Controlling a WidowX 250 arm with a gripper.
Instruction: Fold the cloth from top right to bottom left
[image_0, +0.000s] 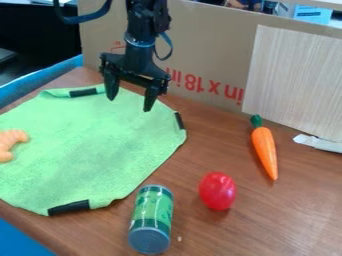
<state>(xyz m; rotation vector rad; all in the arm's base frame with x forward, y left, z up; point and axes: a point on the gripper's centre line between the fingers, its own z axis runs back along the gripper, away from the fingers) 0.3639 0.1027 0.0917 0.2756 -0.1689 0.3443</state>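
Note:
My gripper will next pick up the green cloth by its corner with the black edge, to fold the cloth diagonally across itself.
The gripper (131, 102) hangs over the upper right part of the green cloth, its two fingers spread apart with nothing between them. The green cloth (93, 145) lies mostly flat on the wooden table, with black strips at its top, right and bottom edges. Its upper right corner area lies behind and below the gripper. Whether the fingertips touch the cloth, I cannot tell.
An orange toy piece (9, 144) rests on the cloth's left side. A green can (151, 220) lies near the cloth's lower right edge, with a red toy (217, 191) and a carrot (265, 150) farther right. Cardboard (200, 55) stands behind the table.

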